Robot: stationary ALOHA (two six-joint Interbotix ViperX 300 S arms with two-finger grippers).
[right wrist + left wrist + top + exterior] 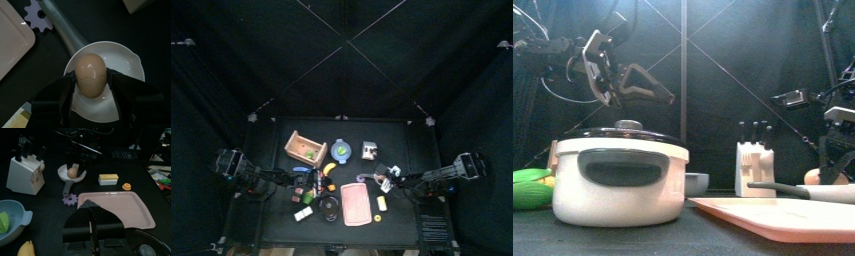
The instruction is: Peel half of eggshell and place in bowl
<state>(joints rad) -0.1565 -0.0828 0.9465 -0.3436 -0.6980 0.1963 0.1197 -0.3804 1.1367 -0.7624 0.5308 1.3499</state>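
I should grab the tan egg next with my right gripper by the other half of its shell, so that one half of its eggshell stays free to peel.
A tan egg with a crack line around its eggshell [89, 74] lies in the cup of a white ladle [127, 59]. My right gripper [91, 82] is closed on the egg, one jaw against each side of it. In the left wrist view the same egg [72, 172] shows under the right arm, beside the knife block. My left gripper [91, 208] is shut and empty, hovering over the near edge of the pink board [123, 208]. The blue bowl [19, 213], with a yellow-green patch inside, sits apart from the egg, beside the left gripper.
A white knife block [25, 173], a purple gear [71, 200], a yellow-topped block [109, 178] and a banana [25, 249] lie around the board. A wooden tray [305, 148] stands at the back left. A white pot [620, 180] stands at the front.
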